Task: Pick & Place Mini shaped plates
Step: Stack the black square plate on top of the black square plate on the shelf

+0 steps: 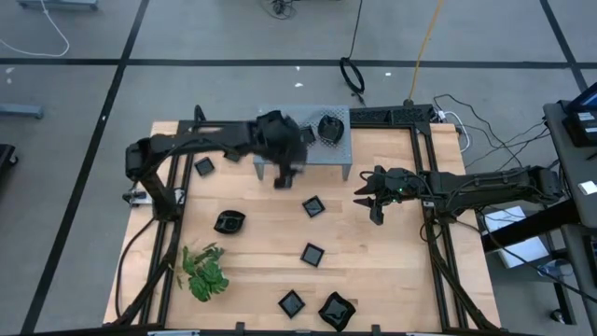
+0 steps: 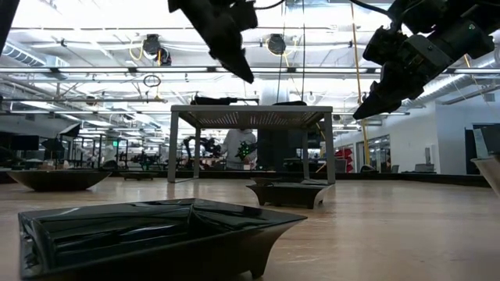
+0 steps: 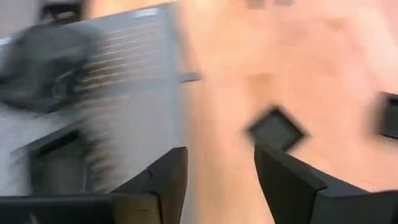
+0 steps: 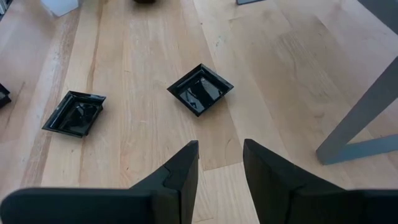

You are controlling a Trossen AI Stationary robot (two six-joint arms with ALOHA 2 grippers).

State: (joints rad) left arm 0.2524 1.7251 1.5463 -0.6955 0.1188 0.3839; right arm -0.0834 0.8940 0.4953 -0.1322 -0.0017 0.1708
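Observation:
The left gripper grabs the square plate by its rim (image 1: 313, 206) (image 3: 275, 129) next, to place another mini plate on the grey stand.
Several small glossy black plates lie flat on the wooden table: square ones (image 1: 313, 206), (image 1: 312, 253), (image 1: 292, 301), (image 1: 203, 166) and wavier ones (image 1: 229, 221), (image 1: 337, 311). One rounded plate (image 1: 331, 126) sits on top of the grey perforated stand (image 1: 317, 154). My left gripper (image 1: 283, 177) hangs open and empty in the air at the stand's near left edge; a square plate (image 3: 275, 129) lies beyond its fingers. My right gripper (image 1: 368, 196), open and empty, hovers right of the stand, facing two square plates (image 4: 200, 89), (image 4: 74, 113).
A green leafy sprig (image 1: 205, 271) lies near the table's near left corner. The stand's leg (image 4: 367, 124) is close beside my right gripper. Black frame rails (image 1: 431, 201) run along the table's right side. Bare wood lies between the plates at mid-table.

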